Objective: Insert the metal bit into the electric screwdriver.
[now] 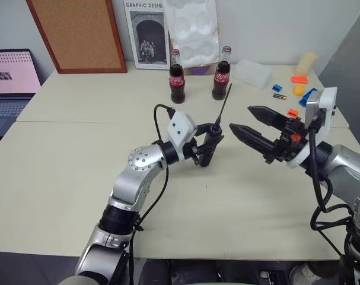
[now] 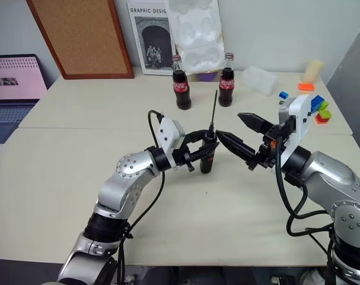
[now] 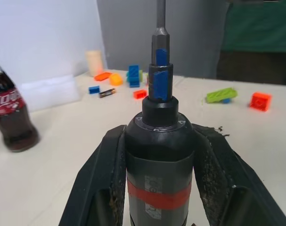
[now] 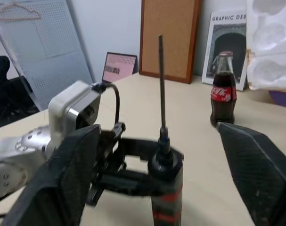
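The electric screwdriver hangs upright, its base above the table, and would drop if I opened now, so my left gripper should first lower it about 7 cm and move it about 6 cm to the left, then let go.
My left gripper is shut on the electric screwdriver, holding it upright over the table's middle. The tool's black body with its red band sits between the two fingers, blue tip up. The metal bit stands in that tip, a thin dark rod rising straight above it. Just to the right, my right gripper is open, its black fingers pointing at the tool and apart from the bit.
Two cola bottles stand behind the tool. Coloured blocks and a small battery lie at the back right. A laptop sits far left, with a cork board and a poster against the wall.
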Controlling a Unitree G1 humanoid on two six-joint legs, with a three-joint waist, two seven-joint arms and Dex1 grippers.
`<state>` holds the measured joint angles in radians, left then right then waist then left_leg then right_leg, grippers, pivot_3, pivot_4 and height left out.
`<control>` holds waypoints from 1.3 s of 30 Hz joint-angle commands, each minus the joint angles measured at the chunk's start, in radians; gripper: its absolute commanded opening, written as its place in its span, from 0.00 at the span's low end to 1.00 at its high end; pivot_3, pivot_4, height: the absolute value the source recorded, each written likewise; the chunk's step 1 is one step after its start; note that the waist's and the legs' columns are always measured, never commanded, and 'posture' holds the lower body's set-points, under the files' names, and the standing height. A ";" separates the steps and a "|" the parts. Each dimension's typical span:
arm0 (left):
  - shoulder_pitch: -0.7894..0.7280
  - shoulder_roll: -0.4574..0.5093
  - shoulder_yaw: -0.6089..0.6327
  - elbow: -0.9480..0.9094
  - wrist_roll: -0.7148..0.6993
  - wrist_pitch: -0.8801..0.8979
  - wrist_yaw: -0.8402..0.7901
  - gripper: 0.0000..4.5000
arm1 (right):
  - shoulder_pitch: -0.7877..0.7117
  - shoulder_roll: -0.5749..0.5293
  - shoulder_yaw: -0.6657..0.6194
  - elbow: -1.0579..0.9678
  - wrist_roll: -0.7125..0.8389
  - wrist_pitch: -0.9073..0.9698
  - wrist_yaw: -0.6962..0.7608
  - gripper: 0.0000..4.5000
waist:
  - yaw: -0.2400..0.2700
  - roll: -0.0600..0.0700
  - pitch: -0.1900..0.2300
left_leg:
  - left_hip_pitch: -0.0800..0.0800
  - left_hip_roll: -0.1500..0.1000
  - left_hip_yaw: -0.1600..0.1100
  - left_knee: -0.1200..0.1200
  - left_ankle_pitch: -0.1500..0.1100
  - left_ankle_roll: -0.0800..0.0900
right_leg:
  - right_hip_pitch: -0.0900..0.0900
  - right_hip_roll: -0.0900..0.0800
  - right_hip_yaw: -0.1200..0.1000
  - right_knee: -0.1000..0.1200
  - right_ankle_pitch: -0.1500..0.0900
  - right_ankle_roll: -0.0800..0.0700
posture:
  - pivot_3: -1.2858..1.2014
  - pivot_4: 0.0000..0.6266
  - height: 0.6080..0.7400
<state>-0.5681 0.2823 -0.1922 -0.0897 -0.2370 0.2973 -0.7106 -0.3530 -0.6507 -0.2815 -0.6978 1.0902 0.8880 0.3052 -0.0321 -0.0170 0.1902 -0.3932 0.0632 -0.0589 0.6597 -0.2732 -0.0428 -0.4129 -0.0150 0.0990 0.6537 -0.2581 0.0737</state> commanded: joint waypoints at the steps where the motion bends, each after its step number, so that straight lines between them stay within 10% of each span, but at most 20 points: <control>1: -0.123 0.099 -0.013 0.036 0.121 -0.067 -0.020 0.36 | 0.028 -0.061 -0.030 -0.059 -0.045 -0.023 -0.007 1.00 | 0.001 0.000 0.000 | -0.001 0.000 0.000 0.000 0.000 0.000 | -0.001 0.000 0.000 0.000 0.000 0.000 | 0.52 0.24 1.00; 9: -0.284 0.307 -0.189 0.310 0.344 -0.198 -0.224 0.36 | 0.153 -0.247 -0.055 -0.161 -0.063 -0.057 0.179 1.00 | 0.001 0.000 0.000 | -0.006 0.000 0.000 -0.006 0.000 0.000 | -0.007 0.000 0.000 -0.005 0.002 -0.003 | 0.52 0.24 1.00; 27: -0.415 0.166 -0.426 0.790 0.671 -0.610 -0.233 0.36 | 0.194 -0.377 0.054 -0.147 -0.189 0.040 0.185 1.00 | 0.003 0.001 -0.001 | -0.004 0.000 0.001 0.000 0.000 0.000 | -0.002 0.000 0.000 -0.004 0.003 -0.002 | 0.52 0.24 1.00; 28: -0.412 0.162 -0.421 0.789 0.665 -0.606 -0.243 0.52 | 0.190 -0.375 0.054 -0.146 -0.185 0.042 0.185 1.00 | 0.002 0.001 -0.001 | -0.004 0.000 0.001 0.001 0.000 0.000 | -0.001 0.000 0.000 -0.004 0.002 0.001 | 0.52 0.24 1.00; 39: -0.411 0.146 -0.342 0.763 0.641 -0.587 -0.242 0.99 | 0.172 -0.374 0.049 -0.135 -0.177 0.063 0.203 1.00 | 0.001 0.001 -0.001 | 0.001 0.001 0.001 0.001 0.000 0.000 | 0.003 0.000 0.000 -0.005 0.005 -0.001 | 0.52 0.24 1.00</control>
<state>-1.0010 0.4288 -0.5251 0.6711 0.3951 -0.3032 -0.9324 -0.1699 -1.0204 -0.2097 -0.8211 0.9034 0.9500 0.5012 -0.0311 -0.0163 0.1892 -0.3928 0.0637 -0.0581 0.6606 -0.2731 -0.0424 -0.4100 -0.0149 0.0996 0.6488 -0.2527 0.0723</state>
